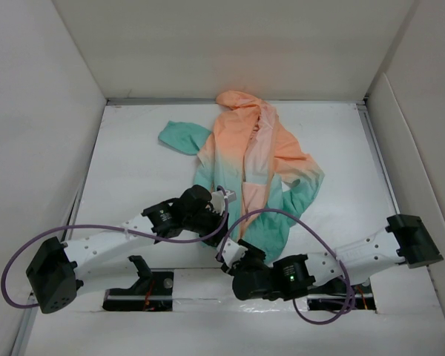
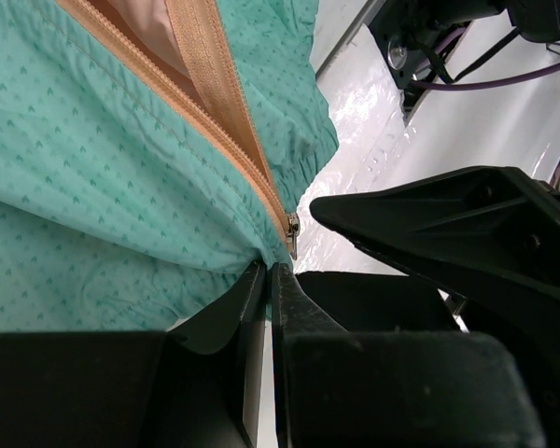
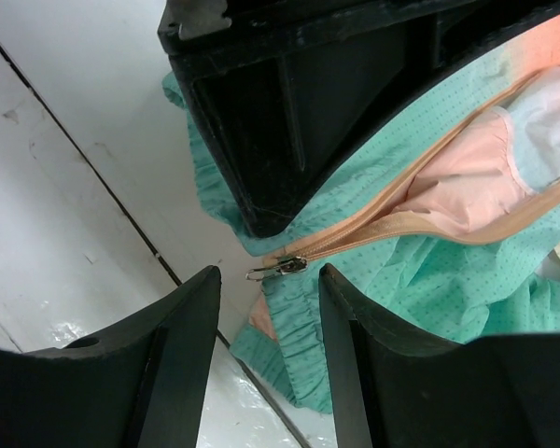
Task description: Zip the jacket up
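The robot should zip up the jacket, so its right gripper should reach the zipper slider and grab its metal pull tab (image 3: 265,272) instead of the hem cloth.
The jacket (image 1: 259,148) lies flat on the white table, peach hood at the far side and teal hem nearest the arms, its front open above the hem. My left gripper (image 1: 216,211) is shut on the teal hem fabric (image 2: 103,168) just beside the bottom of the orange zipper. In the left wrist view its fingertips (image 2: 268,268) pinch cloth right under the metal zipper slider (image 2: 293,231). My right gripper (image 1: 233,256) is open at the hem. In the right wrist view (image 3: 269,271) the slider and its pull tab (image 3: 278,267) lie between its fingers, untouched.
White walls (image 1: 44,111) enclose the table on three sides. Purple cables (image 1: 282,215) loop over the arms near the hem. The left gripper's black body (image 3: 289,112) sits close above the slider. A dark seam (image 3: 121,205) crosses the table.
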Controlling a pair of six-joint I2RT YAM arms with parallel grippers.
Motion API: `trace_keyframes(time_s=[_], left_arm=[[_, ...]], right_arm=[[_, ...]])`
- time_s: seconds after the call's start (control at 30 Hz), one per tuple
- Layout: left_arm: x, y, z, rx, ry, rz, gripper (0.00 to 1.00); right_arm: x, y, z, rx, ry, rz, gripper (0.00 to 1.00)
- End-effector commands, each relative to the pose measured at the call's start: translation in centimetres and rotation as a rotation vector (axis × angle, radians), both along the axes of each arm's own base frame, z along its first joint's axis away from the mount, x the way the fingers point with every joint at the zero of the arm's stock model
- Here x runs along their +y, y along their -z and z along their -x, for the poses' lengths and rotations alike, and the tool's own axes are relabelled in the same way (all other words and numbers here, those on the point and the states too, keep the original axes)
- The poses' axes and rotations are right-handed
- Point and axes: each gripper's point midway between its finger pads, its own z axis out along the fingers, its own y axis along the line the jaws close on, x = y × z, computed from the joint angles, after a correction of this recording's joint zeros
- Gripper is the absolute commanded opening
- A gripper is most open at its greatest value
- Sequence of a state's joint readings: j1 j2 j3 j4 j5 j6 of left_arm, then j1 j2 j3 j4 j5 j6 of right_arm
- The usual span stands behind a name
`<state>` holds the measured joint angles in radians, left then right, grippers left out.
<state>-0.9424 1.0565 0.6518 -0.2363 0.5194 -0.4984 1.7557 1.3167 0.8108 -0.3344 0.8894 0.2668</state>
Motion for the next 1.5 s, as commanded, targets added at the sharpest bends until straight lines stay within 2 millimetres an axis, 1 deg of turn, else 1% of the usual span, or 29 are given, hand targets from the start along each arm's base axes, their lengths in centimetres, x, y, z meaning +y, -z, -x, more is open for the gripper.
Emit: trace_keyframes(time_s=[0.0, 0.2, 0.4, 0.5, 0.63, 0.77, 0.83, 1.0, 1.03, 1.1, 1.13, 1.2, 1.23, 1.27, 1.37, 1.47], left_arm=[[-0.8, -2.4, 0.1, -0.032, 0.025, 0.072, 0.00], [-0.8, -2.5, 0.1, -0.030, 0.026, 0.078, 0.00], [-0.8, -2.5, 0.2, -0.027, 0.028, 0.079, 0.00], [-0.8, -2.5, 0.3, -0.024, 0.029, 0.080, 0.00], [-0.8, -2.4, 0.3, -0.020, 0.033, 0.078, 0.00], [-0.8, -2.4, 0.4, -0.017, 0.035, 0.079, 0.00], [-0.8, -2.3, 0.4, -0.017, 0.036, 0.078, 0.00], [-0.7, -2.1, 0.5, -0.014, 0.035, 0.076, 0.00], [-0.7, -2.1, 0.5, -0.011, 0.034, 0.073, 0.00], [-0.6, -1.9, 0.5, -0.011, 0.031, 0.070, 0.00], [-0.6, -1.9, 0.5, -0.011, 0.031, 0.066, 0.00], [-0.6, -1.9, 0.4, -0.012, 0.030, 0.066, 0.00], [-0.6, -2.0, 0.4, -0.014, 0.030, 0.068, 0.00], [-0.6, -1.9, 0.5, -0.011, 0.031, 0.066, 0.00], [-0.6, -1.9, 0.5, -0.012, 0.030, 0.066, 0.00], [-0.5, -1.9, 0.5, -0.013, 0.030, 0.067, 0.00]], right_arm=[[1.3, -1.8, 0.4, 0.013, 0.011, -0.088, 0.52], [1.3, -1.7, 0.0, -0.009, 0.039, -0.069, 0.49], [1.4, -0.7, -0.1, -0.028, 0.051, -0.026, 0.49], [1.2, -1.0, -0.4, -0.036, 0.077, -0.036, 0.48], [0.3, -1.7, -1.1, -0.066, 0.135, -0.059, 0.44], [-0.4, -1.7, -1.5, -0.080, 0.188, -0.054, 0.40], [-0.4, -1.7, -1.6, -0.083, 0.196, -0.055, 0.38], [-0.4, -2.1, -1.6, -0.067, 0.201, -0.092, 0.26], [-0.4, -2.2, -1.5, -0.062, 0.199, -0.099, 0.20], [-0.5, -2.5, -1.5, -0.057, 0.186, -0.110, 0.17], [-0.5, -2.6, -1.4, -0.048, 0.178, -0.113, 0.12], [-0.3, -2.7, -1.2, -0.042, 0.157, -0.109, 0.11], [-0.2, -2.5, -1.0, -0.030, 0.144, -0.104, 0.06], [-0.1, -2.5, -0.9, -0.027, 0.132, -0.097, 0.03], [0.1, -2.2, -0.7, -0.017, 0.119, -0.093, 0.00], [0.3, -2.1, -0.6, -0.015, 0.107, -0.091, 0.00]])
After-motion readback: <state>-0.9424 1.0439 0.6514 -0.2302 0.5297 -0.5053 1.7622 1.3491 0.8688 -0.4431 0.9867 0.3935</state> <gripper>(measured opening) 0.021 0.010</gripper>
